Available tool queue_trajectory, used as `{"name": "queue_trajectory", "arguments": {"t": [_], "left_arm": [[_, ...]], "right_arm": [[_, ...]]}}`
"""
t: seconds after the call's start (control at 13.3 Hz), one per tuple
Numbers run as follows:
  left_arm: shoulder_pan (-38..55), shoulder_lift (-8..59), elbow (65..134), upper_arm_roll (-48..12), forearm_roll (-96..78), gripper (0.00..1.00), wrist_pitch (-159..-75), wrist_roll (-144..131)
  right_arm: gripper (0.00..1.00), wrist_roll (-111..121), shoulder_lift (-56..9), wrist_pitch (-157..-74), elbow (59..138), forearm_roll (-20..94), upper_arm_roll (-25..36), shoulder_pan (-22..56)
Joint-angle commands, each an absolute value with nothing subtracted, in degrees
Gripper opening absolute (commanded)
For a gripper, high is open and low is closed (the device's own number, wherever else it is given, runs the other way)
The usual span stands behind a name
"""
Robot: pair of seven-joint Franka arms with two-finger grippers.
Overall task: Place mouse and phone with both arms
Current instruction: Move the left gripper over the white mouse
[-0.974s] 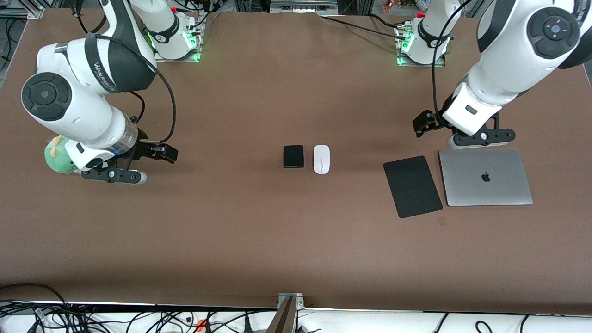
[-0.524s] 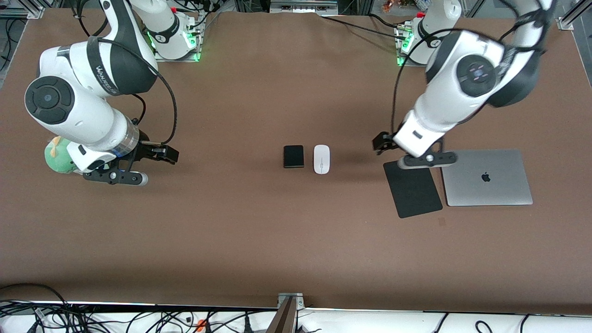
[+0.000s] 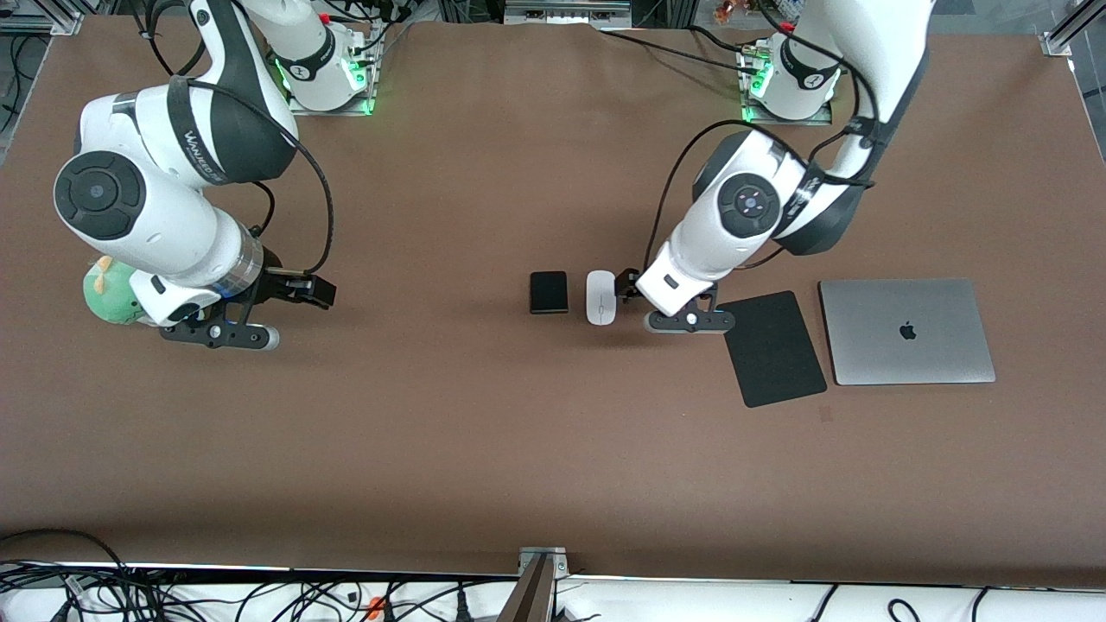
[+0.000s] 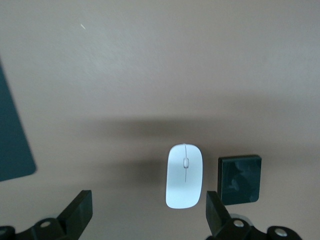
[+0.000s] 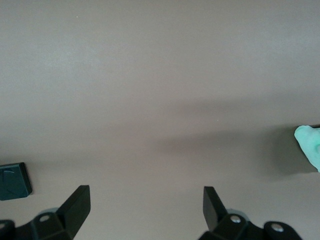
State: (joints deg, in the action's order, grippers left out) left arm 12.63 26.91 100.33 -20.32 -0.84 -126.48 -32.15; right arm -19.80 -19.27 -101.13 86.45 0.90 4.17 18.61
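The left gripper grabs the white mouse by its rear end (image 3: pixel 600 315) next, to place it on the black mouse pad (image 3: pixel 778 358).
The white mouse (image 3: pixel 600 297) and the black phone (image 3: pixel 549 292) lie side by side at the table's middle, the mouse toward the left arm's end. My left gripper (image 3: pixel 635 289) hangs open just beside the mouse, between it and the mouse pad. In the left wrist view the mouse (image 4: pixel 184 176) lies ahead of the open left gripper (image 4: pixel 148 212), close to one finger (image 4: pixel 216 210), with the phone (image 4: pixel 239 178) past it. My right gripper (image 3: pixel 315 291) waits open toward the right arm's end; its wrist view shows the open right gripper (image 5: pixel 146 207) over bare table and a corner of the phone (image 5: pixel 14 181).
A flat black mouse pad (image 3: pixel 773 347) and a shut silver laptop (image 3: pixel 905 331) lie toward the left arm's end. A green plush toy (image 3: pixel 108 294) sits under the right arm's wrist. Cables run along the table's edge nearest the camera.
The left arm has swung from over the laptop's edge across the mouse pad to beside the mouse, gripper still open. The right arm has hardly moved.
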Motion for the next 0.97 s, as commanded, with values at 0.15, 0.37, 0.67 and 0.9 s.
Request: {"name": "queue_trajectory", "arguments": {"t": [0.15, 0.37, 0.67, 0.9], "left_arm": [[18.18, 32.15, 99.67, -19.25, 2.64, 1.00, -129.72, -32.26], [21.96, 34.97, 102.03, -18.72, 2.64, 1.00, -134.01, -32.34], [22.50, 35.59, 106.96, -16.97, 4.29, 1.00, -141.15, -31.29], [23.11, 36.65, 106.96, -16.96, 7.29, 1.00, -141.41, -31.55]], "right_arm": [[1.00, -20.48, -19.69, -102.83, 86.05, 0.79, 4.39, 18.90], [1.00, -20.48, -19.95, -102.83, 86.13, 0.70, 4.39, 18.90], [1.00, -20.48, -20.04, -102.92, 86.13, 0.70, 4.39, 18.81], [1.00, -20.39, -20.04, -102.92, 86.13, 0.70, 4.39, 18.81]]}}
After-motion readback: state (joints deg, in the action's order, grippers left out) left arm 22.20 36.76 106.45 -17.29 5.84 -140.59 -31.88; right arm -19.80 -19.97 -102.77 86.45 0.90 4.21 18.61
